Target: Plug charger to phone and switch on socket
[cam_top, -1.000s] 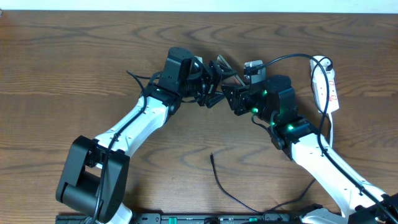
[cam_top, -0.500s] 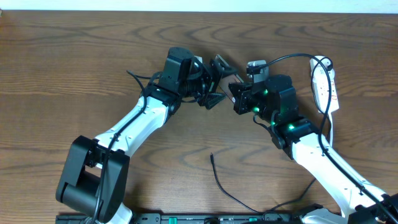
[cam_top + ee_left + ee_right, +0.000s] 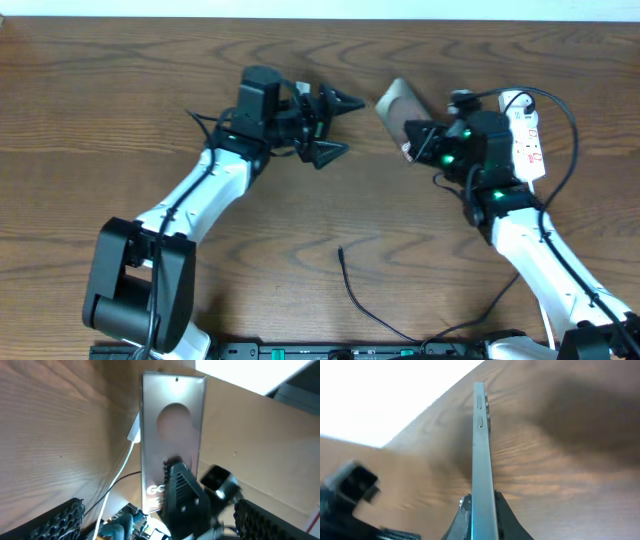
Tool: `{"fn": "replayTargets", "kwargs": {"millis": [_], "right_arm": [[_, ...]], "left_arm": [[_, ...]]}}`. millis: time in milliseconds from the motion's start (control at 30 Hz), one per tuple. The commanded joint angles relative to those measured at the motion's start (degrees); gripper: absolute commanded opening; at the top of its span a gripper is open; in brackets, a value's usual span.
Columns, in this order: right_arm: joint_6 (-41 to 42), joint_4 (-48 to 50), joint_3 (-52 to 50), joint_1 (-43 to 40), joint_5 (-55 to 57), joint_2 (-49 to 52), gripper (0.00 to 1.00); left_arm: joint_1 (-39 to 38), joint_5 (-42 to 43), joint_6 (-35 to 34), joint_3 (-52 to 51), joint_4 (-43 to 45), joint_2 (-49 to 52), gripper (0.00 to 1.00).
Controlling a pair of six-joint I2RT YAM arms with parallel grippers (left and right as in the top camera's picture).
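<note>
My left gripper grabs the phone by its flat front and back next, away from the phone's lettered end point(image 3: 397, 101) point(image 3: 174, 409), so that end stays free for plugging the charger.
The phone point(image 3: 394, 101), a shiny brownish-grey slab, is held off the table by its near end in my right gripper point(image 3: 418, 140), which is shut on it. In the right wrist view the phone point(image 3: 480, 445) stands edge-on between the jaws point(image 3: 480, 507). The left wrist view shows its flat face point(image 3: 172, 435) with pale lettering at the gripped end. My left gripper point(image 3: 340, 127) is open and empty, a short way left of the phone. The charger's plug tip point(image 3: 341, 252) lies on the table in front, its thin cable point(image 3: 372, 318) running to the front edge. The white socket point(image 3: 527, 135) lies behind my right arm.
The socket's white cord point(image 3: 531, 205) runs down along my right arm. A thicker black arm cable point(image 3: 560, 110) loops over the socket. The table's far edge point(image 3: 320, 18) is well behind both grippers, across a broad strip of bare table.
Both grippers were together at the phone. My left gripper has pulled back to the left, open. My right gripper has moved right with the phone, which now shows plainly.
</note>
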Motion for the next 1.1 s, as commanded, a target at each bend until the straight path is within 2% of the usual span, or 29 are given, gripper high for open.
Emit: {"fn": "replayTargets", "kwargs": {"millis": [0, 133, 267, 467, 567, 700, 933, 1067], "right_arm": [[25.79, 2.34, 1.07, -2.08, -10.14, -0.35, 0.01], [40.39, 6.45, 1.07, -0.42, -17.2, -0.35, 0.01], [44.54, 11.06, 1.07, 1.99, -17.62, -0.35, 0.01], [53.9, 13.77, 1.07, 5.95, -14.97, -0.35, 0.01], [58.03, 14.99, 1.07, 8.11, -12.26, -0.35, 0.01], [58.1, 20.35, 1.07, 10.58, -9.68, -0.35, 0.01], [55.8, 20.94, 1.07, 12.96, -6.49, -0.35, 0.01], [53.75, 21.53, 1.07, 13.51, -6.4, -0.35, 0.01]], "left_arm": [[3.43, 5.55, 5.57, 1.6, 0.13, -0.9, 0.95], [7.41, 5.77, 5.51, 1.6, 0.15, -0.9, 0.95], [9.33, 4.55, 1.9, 1.6, 2.08, -0.92, 0.95], [9.49, 3.32, -2.84, 1.6, 12.92, -0.9, 0.95], [9.49, 2.29, -5.11, 1.6, 13.62, -0.92, 0.95], [9.42, 2.08, -7.13, 1.6, 13.62, -0.9, 0.95], [7.87, 0.07, -10.4, 1.6, 13.64, -0.9, 0.95], [6.34, -2.01, -10.62, 1.6, 13.64, -0.92, 0.83]]}}
